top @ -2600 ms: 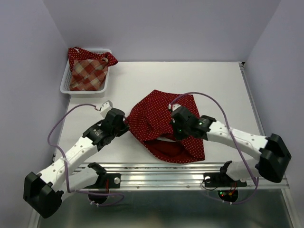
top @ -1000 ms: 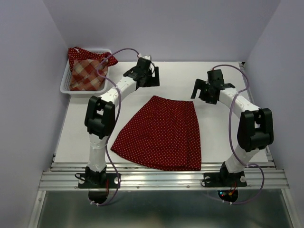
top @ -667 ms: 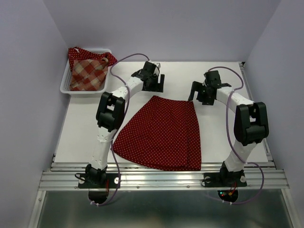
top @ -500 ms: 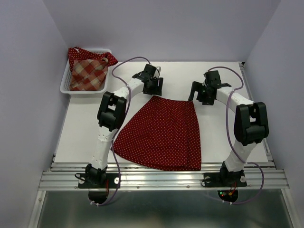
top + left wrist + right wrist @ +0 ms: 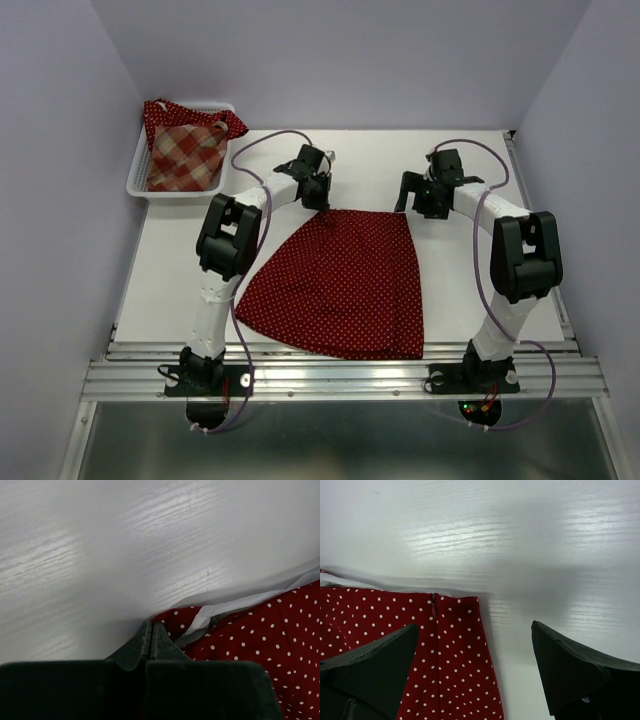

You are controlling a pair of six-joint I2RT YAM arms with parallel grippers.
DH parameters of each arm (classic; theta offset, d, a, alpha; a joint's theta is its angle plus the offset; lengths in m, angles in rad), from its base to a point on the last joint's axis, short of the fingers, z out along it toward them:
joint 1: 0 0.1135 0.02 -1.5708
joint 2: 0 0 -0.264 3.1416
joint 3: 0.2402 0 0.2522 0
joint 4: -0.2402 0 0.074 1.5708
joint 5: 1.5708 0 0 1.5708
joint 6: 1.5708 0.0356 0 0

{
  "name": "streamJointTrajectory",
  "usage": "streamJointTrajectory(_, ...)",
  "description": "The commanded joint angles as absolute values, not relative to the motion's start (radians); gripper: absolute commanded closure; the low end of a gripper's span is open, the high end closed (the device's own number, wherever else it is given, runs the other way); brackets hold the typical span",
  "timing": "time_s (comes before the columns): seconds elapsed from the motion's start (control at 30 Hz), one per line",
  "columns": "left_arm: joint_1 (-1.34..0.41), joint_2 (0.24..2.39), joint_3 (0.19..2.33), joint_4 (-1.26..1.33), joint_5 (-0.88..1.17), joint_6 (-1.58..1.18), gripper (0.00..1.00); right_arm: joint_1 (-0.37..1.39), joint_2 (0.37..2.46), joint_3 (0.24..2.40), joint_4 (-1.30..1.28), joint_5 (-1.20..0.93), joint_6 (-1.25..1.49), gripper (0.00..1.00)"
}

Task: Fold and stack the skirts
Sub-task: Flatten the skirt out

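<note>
The polka-dot skirt has its free waist corner (image 5: 402, 216) (image 5: 473, 604) opposite my left gripper. My right gripper should grab it there to lift and spread the skirt flat for folding.
A dark red polka-dot skirt (image 5: 340, 280) lies flat in the middle of the table, waist toward the back wall. My left gripper (image 5: 318, 198) is at its far left waist corner. In the left wrist view the jaws (image 5: 151, 629) are pressed together on the red corner (image 5: 175, 617), beside a strip of white lining (image 5: 235, 602). My right gripper (image 5: 413, 200) stands open over the far right waist corner (image 5: 465, 605), one finger above the cloth, the other above bare table. A plaid skirt (image 5: 185, 155) and another polka-dot skirt (image 5: 160, 112) sit in the basket.
The white mesh basket (image 5: 135, 183) stands at the back left against the wall. Both arms reach far across the table, elbows raised beside the spread skirt. A metal rail (image 5: 340, 375) runs along the near edge.
The crumpled skirt now lies spread flat. In the last second my left gripper came down onto the far left waist corner and went from open to shut. The right gripper barely shifted.
</note>
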State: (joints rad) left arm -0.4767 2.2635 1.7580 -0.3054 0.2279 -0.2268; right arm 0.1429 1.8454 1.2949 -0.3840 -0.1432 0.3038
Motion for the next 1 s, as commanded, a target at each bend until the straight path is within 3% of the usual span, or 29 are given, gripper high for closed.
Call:
streamJointTrajectory(0.0, -0.482, 2.174, 1.77, -0.314, 0.172, -0.247, 1.0, 0.155, 1.876, 1.342, -0.328, -0.153, 0.267, 0.0)
streamJointTrajectory(0.27, -0.482, 2.109, 1.779, -0.279, 0.14, -0.256, 1.0, 0.166, 1.968, 1.408, -0.328, -0.107, 0.267, 0.03)
streamJointTrajectory(0.43, -0.482, 2.131, 1.805, -0.313, 0.121, -0.264, 1.0, 0.175, 2.011, 1.439, -0.33, -0.173, 0.264, 0.15)
streamJointTrajectory(0.57, -0.482, 2.14, 1.816, -0.325, 0.092, -0.273, 1.0, 0.184, 2.006, 1.419, -0.33, -0.195, 0.259, 0.32)
streamJointTrajectory(0.77, -0.482, 2.163, 1.847, -0.345, 0.075, -0.278, 1.0, 0.193, 1.997, 1.384, -0.328, -0.178, 0.281, 0.35)
streamJointTrajectory(0.83, -0.48, 2.171, 1.865, -0.36, 0.063, -0.282, 1.0, 0.193, 1.996, 1.371, -0.33, -0.166, 0.287, 0.47)
streamJointTrajectory(0.97, -0.48, 2.186, 1.887, -0.383, 0.043, -0.29, 1.0, 0.193, 1.983, 1.368, -0.337, -0.205, 0.276, 0.86)
